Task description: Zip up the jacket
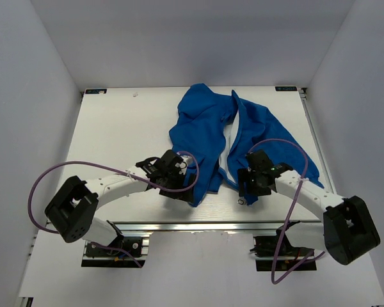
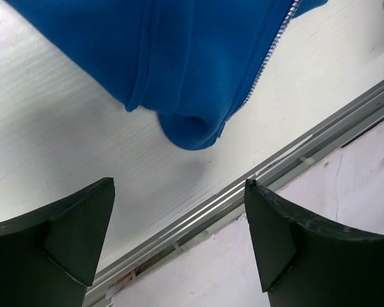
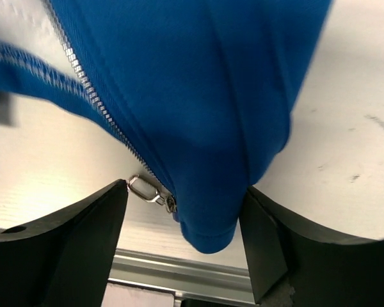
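Observation:
The jacket should next be gripped by my left gripper at its pull-less bottom corner (image 1: 196, 200) (image 2: 193, 130), so the fabric's zipper edge stays free to join and zip.
The blue jacket (image 1: 205, 128) lies open on the table, its pale lining (image 1: 228, 144) showing between the two front edges. My left gripper (image 1: 185, 185) hovers by the left front's bottom corner (image 2: 189, 131). In the left wrist view that gripper (image 2: 179, 188) is open and empty, just short of the corner and its zipper teeth (image 2: 262, 70). My right gripper (image 3: 185, 192) stands open astride the right front's bottom corner (image 3: 211, 224). The silver zipper pull (image 3: 147, 190) reaches the left finger (image 3: 83, 243), and the fabric brushes the right one. The fabric does not look squeezed.
An aluminium rail (image 1: 205, 225) runs along the table's near edge, right below both grippers (image 2: 256, 179). White walls close in the table on the left, back and right. A purple cable (image 1: 64, 169) loops off each arm.

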### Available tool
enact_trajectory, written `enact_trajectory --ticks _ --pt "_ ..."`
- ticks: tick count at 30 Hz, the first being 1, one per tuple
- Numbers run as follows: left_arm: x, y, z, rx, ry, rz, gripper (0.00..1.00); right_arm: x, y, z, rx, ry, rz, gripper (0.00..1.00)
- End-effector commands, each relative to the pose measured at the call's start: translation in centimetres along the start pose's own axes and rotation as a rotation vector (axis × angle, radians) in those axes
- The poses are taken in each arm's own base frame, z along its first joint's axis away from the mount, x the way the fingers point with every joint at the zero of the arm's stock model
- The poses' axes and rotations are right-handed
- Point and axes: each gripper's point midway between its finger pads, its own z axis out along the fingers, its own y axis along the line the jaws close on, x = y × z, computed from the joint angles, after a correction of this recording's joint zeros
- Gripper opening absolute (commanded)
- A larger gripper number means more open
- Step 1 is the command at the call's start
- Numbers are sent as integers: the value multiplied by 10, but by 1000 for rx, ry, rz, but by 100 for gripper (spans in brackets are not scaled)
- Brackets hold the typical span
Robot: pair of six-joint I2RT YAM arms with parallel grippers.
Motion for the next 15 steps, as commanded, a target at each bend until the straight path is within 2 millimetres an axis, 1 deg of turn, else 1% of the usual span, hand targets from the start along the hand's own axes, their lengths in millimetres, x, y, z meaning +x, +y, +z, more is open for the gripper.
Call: enact_trajectory --ticks 1,3,4,9,10,11,12,13,15 --pt "6 3 -6 -14 9 25 90 2 11 -4 -15 34 -64 73" --pt "7 3 -4 -10 18 25 89 3 16 -4 -7 39 -88 69" --pt "6 1 -3 0 14 27 87 5 16 -2 6 55 -93 64" --pt "6 -2 3 -1 36 27 82 6 18 5 28 73 -88 45" --pt "7 -2 4 -1 44 29 80 7 18 6 30 79 -85 40" --pt "6 -4 4 2 43 31 79 7 19 6 23 80 -86 38" --pt "6 -7 5 12 44 39 79 6 20 5 20 73 -86 29" --pt "7 -8 6 13 46 42 79 6 20 6 19 72 -83 25" --pt "6 -11 6 13 48 50 78 8 20 6 12 76 -74 22"
